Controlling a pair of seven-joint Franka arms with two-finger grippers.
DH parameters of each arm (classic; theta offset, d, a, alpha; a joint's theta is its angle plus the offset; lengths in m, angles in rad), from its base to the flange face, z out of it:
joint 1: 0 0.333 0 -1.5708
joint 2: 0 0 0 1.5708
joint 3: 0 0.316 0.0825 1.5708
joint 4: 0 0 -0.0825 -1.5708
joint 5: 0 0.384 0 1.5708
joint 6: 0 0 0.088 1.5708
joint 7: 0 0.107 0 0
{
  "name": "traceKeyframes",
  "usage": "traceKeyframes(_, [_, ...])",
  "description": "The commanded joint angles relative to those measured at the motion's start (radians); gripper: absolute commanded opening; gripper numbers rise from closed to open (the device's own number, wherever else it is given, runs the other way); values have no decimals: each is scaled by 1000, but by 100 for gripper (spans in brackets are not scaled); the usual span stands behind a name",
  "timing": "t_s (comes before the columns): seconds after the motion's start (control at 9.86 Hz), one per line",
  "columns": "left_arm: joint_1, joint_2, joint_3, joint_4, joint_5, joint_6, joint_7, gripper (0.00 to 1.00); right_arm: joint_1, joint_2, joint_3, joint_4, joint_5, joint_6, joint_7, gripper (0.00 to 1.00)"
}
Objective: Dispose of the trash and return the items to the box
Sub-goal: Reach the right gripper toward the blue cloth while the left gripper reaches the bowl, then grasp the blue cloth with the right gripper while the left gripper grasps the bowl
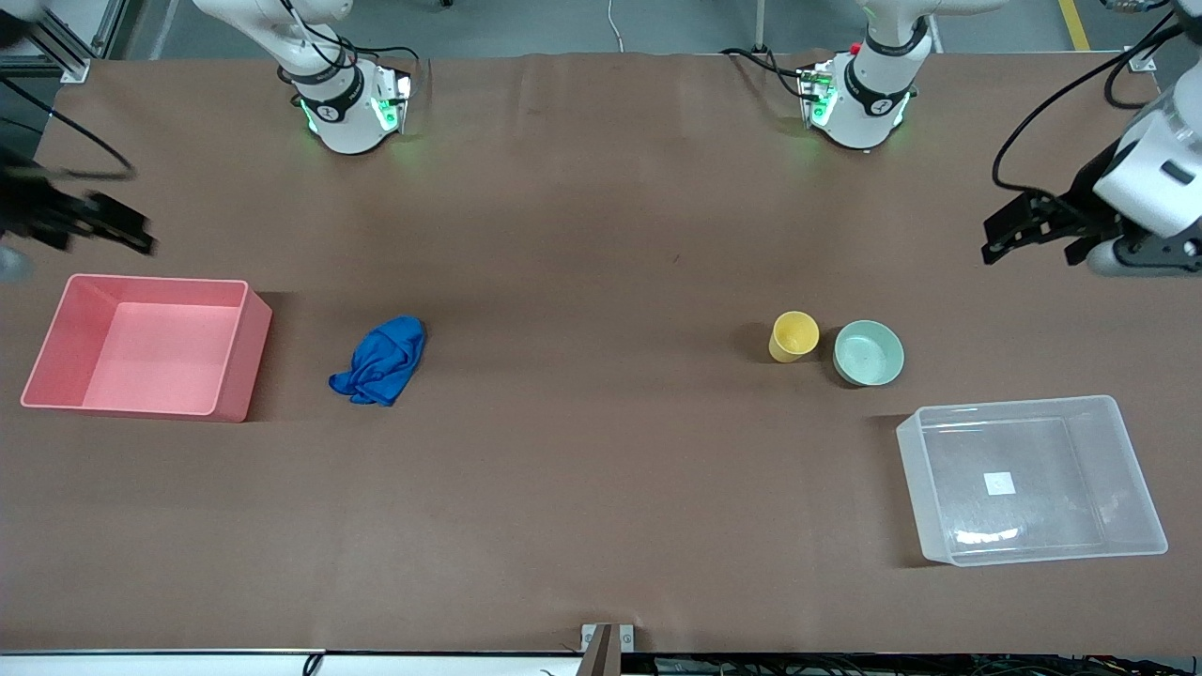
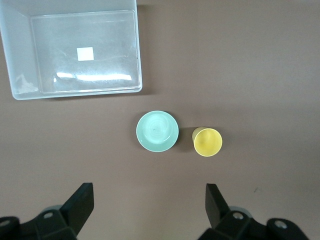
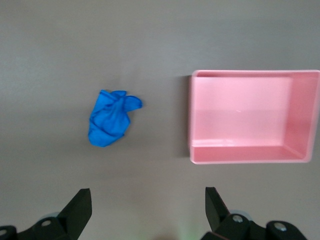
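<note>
My right gripper is going to reach the blue rag, which I will throw away as trash in the pink bin, and grab it by its crumpled middle (image 1: 386,361).
The blue rag (image 1: 380,361) lies crumpled on the table beside the pink bin; it also shows in the right wrist view (image 3: 111,117). The yellow cup (image 1: 793,336) stands upright next to the mint-green bowl (image 1: 869,352); the left wrist view shows both the cup (image 2: 207,142) and the bowl (image 2: 157,131). The clear box (image 1: 1071,451) is empty, nearer the front camera than the bowl. My left gripper (image 1: 997,240) is open and empty, high over the table's left-arm end (image 2: 150,200). My right gripper (image 1: 141,235) is open and empty, high over the right-arm end (image 3: 148,200).
An empty pink bin (image 1: 235,366) stands at the right arm's end of the table, also in the right wrist view (image 3: 240,155). The clear box (image 2: 110,50) has a white sticker on its bottom. Brown table cover spreads between rag and cup.
</note>
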Motion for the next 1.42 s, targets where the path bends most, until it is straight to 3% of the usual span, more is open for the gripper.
traceKeyframes(0.0, [1, -3, -3, -199, 14, 160, 14, 98, 1, 98, 91, -150, -8, 215, 150, 100])
traceKeyframes(0.3, [7, 7, -4, -472, 12, 470, 15, 98, 41, 238, 112, -338, -49, 551, 282, 100])
traceKeyframes(0.51, [26, 77, -3, -595, 15, 677, 52, 98, 41, 292, 111, -490, -123, 801, 310, 100])
traceKeyframes(0.71, [76, 174, -4, -626, 15, 797, 115, 97, 44, 358, 111, -537, -126, 937, 356, 100])
traceKeyframes(1.01, [76, 286, -4, -631, 17, 904, 129, 97, 39, 392, 111, -564, -183, 1001, 358, 100])
traceKeyframes(1.12, [75, 306, -4, -637, 17, 926, 129, 97, 42, 392, 111, -580, -184, 1029, 364, 94])
traceKeyframes(1.22, [75, 329, -4, -637, 17, 954, 129, 97, 42, 403, 111, -581, -184, 1056, 399, 80])
traceKeyframes(1.32, [75, 357, -4, -637, 17, 981, 130, 96, 35, 404, 111, -581, -184, 1060, 402, 52])
